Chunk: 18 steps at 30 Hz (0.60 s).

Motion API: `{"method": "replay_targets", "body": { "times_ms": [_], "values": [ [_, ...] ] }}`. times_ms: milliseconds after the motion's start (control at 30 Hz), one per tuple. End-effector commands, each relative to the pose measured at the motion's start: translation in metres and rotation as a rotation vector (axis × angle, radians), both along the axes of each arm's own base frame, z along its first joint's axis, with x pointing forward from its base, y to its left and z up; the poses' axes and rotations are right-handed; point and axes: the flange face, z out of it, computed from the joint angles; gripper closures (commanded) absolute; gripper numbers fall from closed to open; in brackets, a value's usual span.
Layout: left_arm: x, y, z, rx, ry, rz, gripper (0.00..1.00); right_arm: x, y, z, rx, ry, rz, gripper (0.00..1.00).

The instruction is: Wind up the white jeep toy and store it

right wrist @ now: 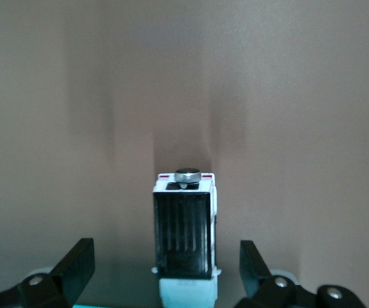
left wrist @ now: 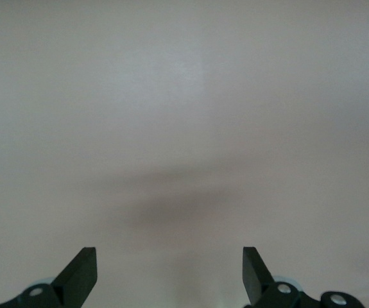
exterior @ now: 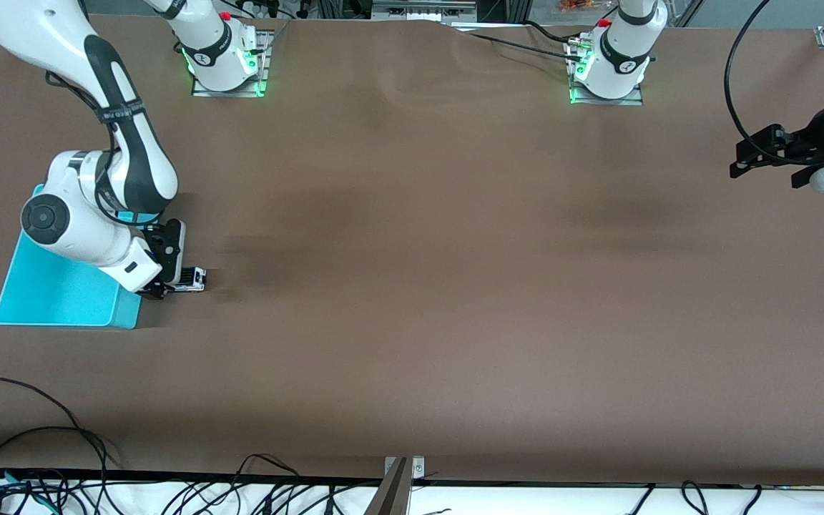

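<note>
The right gripper's fingers stop above the black roof [right wrist: 183,235] in the right wrist view, so it needs to come down before it closes on the jeep.
The white jeep toy [exterior: 192,279], tiny with a black roof, stands on the brown table just beside the turquoise bin [exterior: 47,286], on the side toward the left arm's end. My right gripper [exterior: 171,286] is low at the jeep and open. In the right wrist view the jeep [right wrist: 184,224] sits between the spread fingers [right wrist: 78,260] with gaps on both sides, and a round silver knob shows at its end. My left gripper [exterior: 766,168] is open and empty, held over the left arm's end of the table, where it waits [left wrist: 169,256].
The right arm's elbow hangs over the bin. Cables and a metal bracket [exterior: 398,479] lie along the table edge nearest the camera. The left wrist view shows only bare table.
</note>
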Motion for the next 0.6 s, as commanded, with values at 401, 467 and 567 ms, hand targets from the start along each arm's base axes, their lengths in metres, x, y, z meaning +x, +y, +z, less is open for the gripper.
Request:
{"method": "replay_targets", "body": {
  "times_ms": [401,467,567],
  "values": [
    [0.005,-0.010,0.005,0.040,0.001,-0.020,0.00,0.008,0.002,-0.036,0.017,-0.046,0.032,0.00],
    [0.004,-0.011,0.006,0.040,0.000,-0.022,0.00,0.008,0.001,-0.038,0.017,-0.049,0.035,0.00],
    [0.005,-0.011,0.005,0.042,-0.002,-0.022,0.00,0.009,0.000,-0.038,0.016,-0.052,0.038,0.00]
  ]
}}
